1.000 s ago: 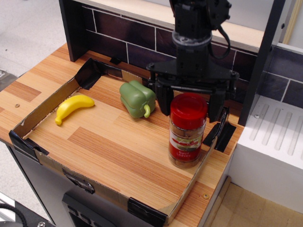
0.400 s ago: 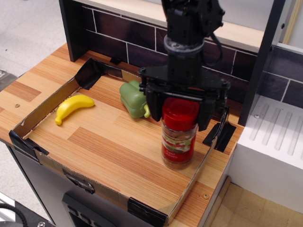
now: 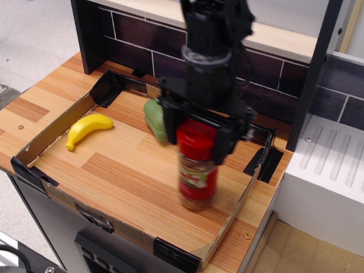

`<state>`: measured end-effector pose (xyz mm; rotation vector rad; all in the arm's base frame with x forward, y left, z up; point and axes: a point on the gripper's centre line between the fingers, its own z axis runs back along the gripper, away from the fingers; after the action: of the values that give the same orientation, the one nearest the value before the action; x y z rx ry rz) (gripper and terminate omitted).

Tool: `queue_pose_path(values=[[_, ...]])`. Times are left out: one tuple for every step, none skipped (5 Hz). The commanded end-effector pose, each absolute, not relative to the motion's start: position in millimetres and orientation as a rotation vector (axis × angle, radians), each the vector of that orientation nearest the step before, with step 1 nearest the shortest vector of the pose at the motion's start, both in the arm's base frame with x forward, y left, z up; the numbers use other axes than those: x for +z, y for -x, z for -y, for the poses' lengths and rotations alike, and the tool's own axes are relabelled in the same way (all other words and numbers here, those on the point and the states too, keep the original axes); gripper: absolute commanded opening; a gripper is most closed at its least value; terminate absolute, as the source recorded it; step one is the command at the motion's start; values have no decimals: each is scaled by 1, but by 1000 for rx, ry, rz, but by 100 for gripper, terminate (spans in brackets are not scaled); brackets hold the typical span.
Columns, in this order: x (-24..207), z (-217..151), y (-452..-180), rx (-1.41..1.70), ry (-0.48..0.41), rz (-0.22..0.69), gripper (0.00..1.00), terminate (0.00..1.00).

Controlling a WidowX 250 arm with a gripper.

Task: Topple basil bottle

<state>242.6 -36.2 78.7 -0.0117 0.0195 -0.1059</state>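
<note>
The basil bottle needs to be toppled onto its side, so my gripper, which already holds it by its red cap, should tilt it over next.
The basil bottle, a clear jar with a red cap and red-and-white label, stands in the right half of the cardboard tray. It is blurred and leans slightly with its top toward the left. My gripper comes down from above with its black fingers closed on either side of the red cap. The jaws look clamped, not open, with the right finger against the cap. The green pepper sits just behind and left of the bottle, partly hidden by the gripper.
A yellow banana lies at the tray's left side. Low cardboard walls with black tape corners ring the tray. A dark tiled back wall and a black post stand behind; a white rack sits at the right.
My gripper has moved left and forward, still gripping the bottle's cap. The bottle has slid left across the tray and now leans and blurs.
</note>
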Motion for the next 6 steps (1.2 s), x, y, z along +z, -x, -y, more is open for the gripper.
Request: queue_pose_path(values=[[110, 27, -257, -381, 17, 31, 0, 0], [110, 23, -258, -516, 94, -6, 0, 0], [111, 30, -256, -529, 168, 32, 0, 0], [109, 37, -257, -542, 213, 113, 0, 0], [103, 36, -262, -548, 317, 155, 0, 0], [92, 40, -260, -557, 300, 214, 0, 0]])
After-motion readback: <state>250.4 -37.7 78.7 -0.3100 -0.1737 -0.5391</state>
